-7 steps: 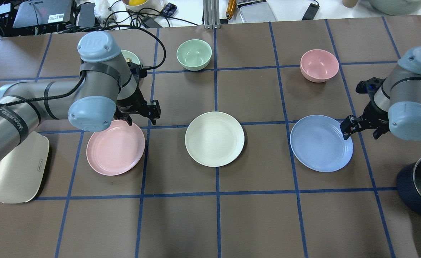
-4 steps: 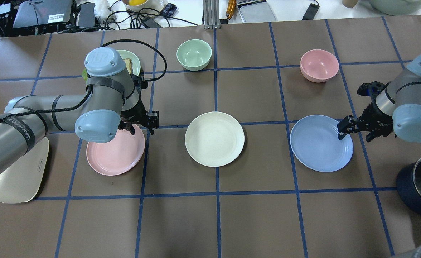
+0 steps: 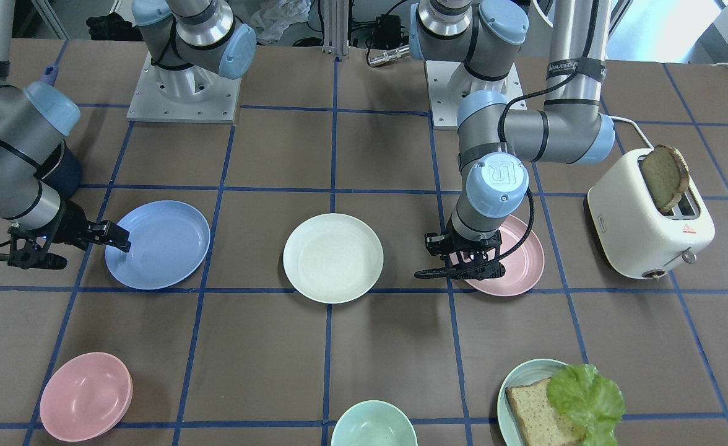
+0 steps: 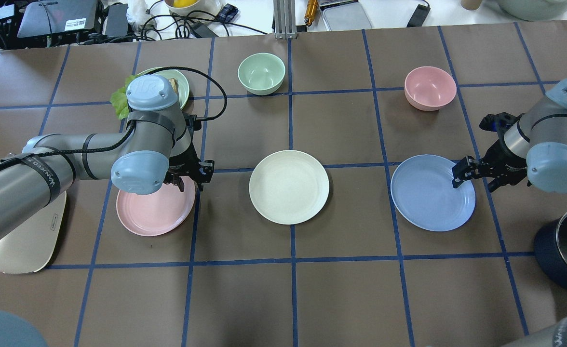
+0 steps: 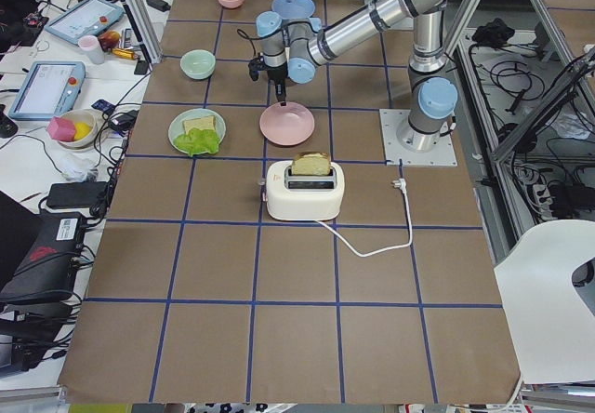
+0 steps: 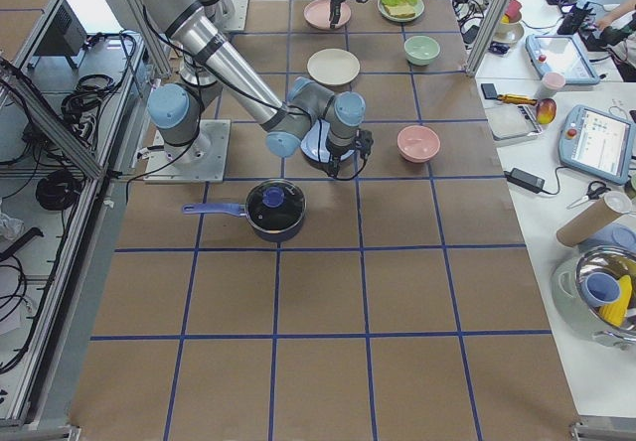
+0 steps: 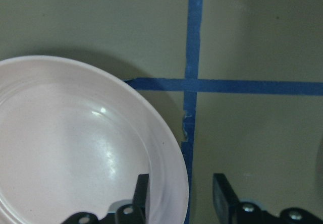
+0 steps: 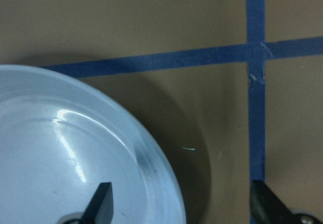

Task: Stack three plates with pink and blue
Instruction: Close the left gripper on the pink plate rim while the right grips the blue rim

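I should grab the pink plate (image 7: 75, 148) by its rim (image 7: 174, 168) with my left gripper next. Then the plate can be stacked with the others.
Three equal plates lie in a row: the pink plate (image 4: 153, 212) on the left, the cream plate (image 4: 289, 187) in the middle, the blue plate (image 4: 430, 195) on the right. My left gripper (image 4: 192, 179) is open and low at the pink plate's far right rim. In the left wrist view its fingers (image 7: 142, 193) straddle the pink plate's (image 7: 75, 148) rim. My right gripper (image 4: 471, 177) is open at the blue plate's right rim. In the right wrist view one of its fingers (image 8: 103, 199) is over the blue plate (image 8: 60, 163) and the other is outside it.
A pink bowl (image 4: 430, 87) and a green bowl (image 4: 261, 73) stand at the back. A teal plate (image 3: 506, 384) with bread and lettuce is behind my left arm. A toaster (image 3: 649, 217) is at the far left, a dark pot (image 4: 565, 255) at the right edge.
My left gripper has moved nearer and down over the pink plate's rim. My right gripper has shifted left so one finger reaches over the blue plate's rim. The plates have not moved.
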You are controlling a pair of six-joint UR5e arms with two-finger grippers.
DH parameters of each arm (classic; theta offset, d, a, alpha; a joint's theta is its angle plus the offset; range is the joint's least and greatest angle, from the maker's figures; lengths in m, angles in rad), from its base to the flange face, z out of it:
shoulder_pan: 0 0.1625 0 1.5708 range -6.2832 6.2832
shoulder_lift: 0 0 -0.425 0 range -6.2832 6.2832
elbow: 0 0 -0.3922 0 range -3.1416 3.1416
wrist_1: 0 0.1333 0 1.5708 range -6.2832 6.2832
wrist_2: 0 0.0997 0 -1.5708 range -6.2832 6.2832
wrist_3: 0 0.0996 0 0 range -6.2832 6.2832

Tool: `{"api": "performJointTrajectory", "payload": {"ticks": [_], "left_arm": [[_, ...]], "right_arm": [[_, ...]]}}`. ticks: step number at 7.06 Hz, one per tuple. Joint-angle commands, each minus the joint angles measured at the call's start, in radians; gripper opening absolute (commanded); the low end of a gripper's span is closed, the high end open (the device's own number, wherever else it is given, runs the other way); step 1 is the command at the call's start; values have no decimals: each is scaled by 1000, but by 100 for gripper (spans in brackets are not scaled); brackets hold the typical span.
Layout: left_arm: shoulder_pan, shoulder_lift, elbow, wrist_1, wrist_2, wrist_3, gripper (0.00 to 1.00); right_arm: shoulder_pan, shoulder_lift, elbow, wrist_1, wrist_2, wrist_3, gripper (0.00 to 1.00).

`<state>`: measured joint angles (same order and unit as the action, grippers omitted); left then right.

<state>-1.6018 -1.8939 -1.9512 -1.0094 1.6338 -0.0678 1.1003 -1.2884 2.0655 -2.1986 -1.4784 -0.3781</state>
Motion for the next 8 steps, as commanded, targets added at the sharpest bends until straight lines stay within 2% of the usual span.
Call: {"api": "performJointTrajectory", "payload": {"ticks": [1,3,4,5,6,7,8], "left_arm": [[0,-14,0,-1,-5,2,45],[0,-28,0,0,0,11,36],[0,-33,0,0,0,13,34],[0,-31,1,0,3,14,22],[0,-33,2,-1,3,28,1],[0,-31,2,-8,6,31,0],[-3,-31,6,-11,21,31,0]], "right_arm": [[1,7,-8,-9,51,4,50],[0,8,-16,9,55,-2,14],[0,8,-16,11,55,-2,0],[0,1,-19,13,53,-4,0],[0,-5,-24,13,44,-4,0],[1,-11,-33,11,32,-4,0],[3,-18,-88,78,30,-4,0]]}}
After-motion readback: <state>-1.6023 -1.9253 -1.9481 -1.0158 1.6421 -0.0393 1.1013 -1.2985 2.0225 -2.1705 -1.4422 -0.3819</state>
